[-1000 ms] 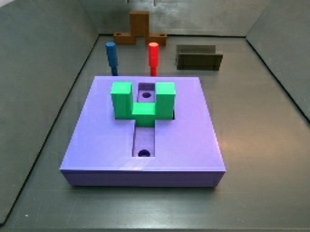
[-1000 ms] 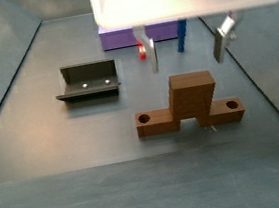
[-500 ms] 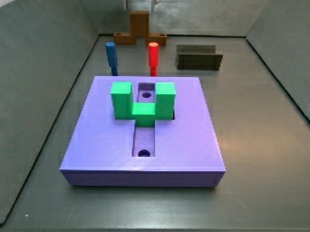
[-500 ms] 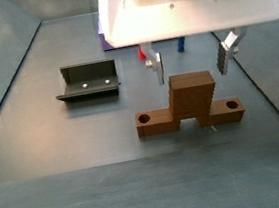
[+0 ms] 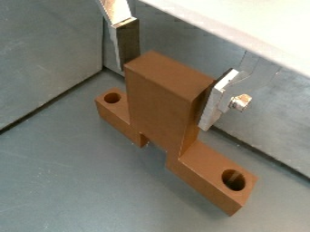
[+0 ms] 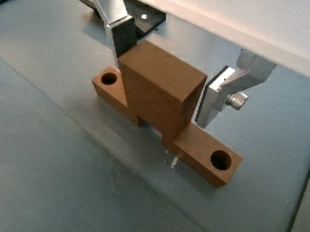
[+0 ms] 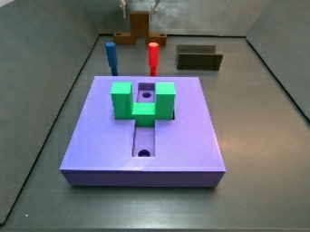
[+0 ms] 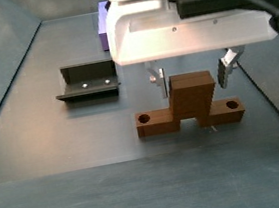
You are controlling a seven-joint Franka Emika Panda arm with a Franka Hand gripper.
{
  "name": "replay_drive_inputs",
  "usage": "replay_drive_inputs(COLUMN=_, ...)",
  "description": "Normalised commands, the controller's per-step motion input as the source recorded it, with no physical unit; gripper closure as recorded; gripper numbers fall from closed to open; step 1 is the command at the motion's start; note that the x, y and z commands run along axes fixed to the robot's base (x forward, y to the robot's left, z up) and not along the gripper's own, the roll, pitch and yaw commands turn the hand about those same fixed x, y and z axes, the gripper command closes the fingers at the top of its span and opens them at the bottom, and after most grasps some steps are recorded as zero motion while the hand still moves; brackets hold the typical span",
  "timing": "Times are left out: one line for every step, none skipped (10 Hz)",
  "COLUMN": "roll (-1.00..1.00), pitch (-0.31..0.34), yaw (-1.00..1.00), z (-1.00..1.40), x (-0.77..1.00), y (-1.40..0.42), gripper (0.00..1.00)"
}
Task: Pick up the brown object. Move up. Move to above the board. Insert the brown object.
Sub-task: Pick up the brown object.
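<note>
My gripper grabs the brown object by its upright block [image 7: 140,23] next, which leaves the crosspiece with the round holes free to go onto the board [image 7: 145,136].
The brown object [image 8: 190,104] lies on the grey floor, its thick bar standing up from a crosspiece with a round hole at each end. My gripper [image 8: 192,76] hangs over it, open. Both wrist views show the gripper [image 5: 168,91] [image 6: 162,86] straddling the upright bar of the brown object [image 5: 164,104] [image 6: 158,91], with a silver finger [image 5: 122,41] on one side and the other finger [image 5: 219,95] close to the opposite face. The lavender board [image 7: 145,136] with its green U-shaped block [image 7: 143,100] lies apart; the brown object [image 7: 140,24] stands far behind it.
A blue peg [image 7: 111,57] and a red peg [image 7: 154,56] stand upright between the board and the brown object. The dark fixture [image 8: 88,82] [image 7: 198,59] sits beside them. Grey walls enclose the floor on all sides. An edge of the board [image 8: 102,26] shows behind the gripper.
My gripper has come down toward the brown object, and its open fingers now flank the upright bar. The brown object and the board have not moved.
</note>
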Motion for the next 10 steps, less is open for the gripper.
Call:
replay_drive_inputs(roll=0.00, pitch=-0.009, yaw=0.01, z=-0.23, x=0.02, y=0.00, gripper=0.00)
replay_drive_inputs(roll=0.00, pitch=-0.019, yaw=0.02, z=-0.24, x=0.01, y=0.00, gripper=0.00)
replay_drive_inputs(roll=0.00, pitch=-0.037, yaw=0.01, z=-0.28, x=0.00, y=0.00, gripper=0.00)
replay_drive_inputs(roll=0.00, pitch=-0.027, yaw=0.01, z=-0.24, x=0.00, y=0.00, gripper=0.00)
replay_drive_inputs(roll=0.00, pitch=0.000, yaw=0.00, z=0.00, x=0.00, y=0.00, gripper=0.00)
replay_drive_inputs(roll=0.00, pitch=0.000, yaw=0.00, z=0.00, x=0.00, y=0.00, gripper=1.00)
replay_drive_inputs(roll=0.00, pitch=0.000, yaw=0.00, z=0.00, x=0.00, y=0.00, gripper=1.00)
replay_drive_inputs(roll=0.00, pitch=0.000, yaw=0.00, z=0.00, x=0.00, y=0.00, gripper=1.00)
replay_drive_inputs(roll=0.00, pitch=0.000, yaw=0.00, z=0.00, x=0.00, y=0.00, gripper=1.00)
replay_drive_inputs(roll=0.00, pitch=0.000, yaw=0.00, z=0.00, x=0.00, y=0.00, gripper=1.00)
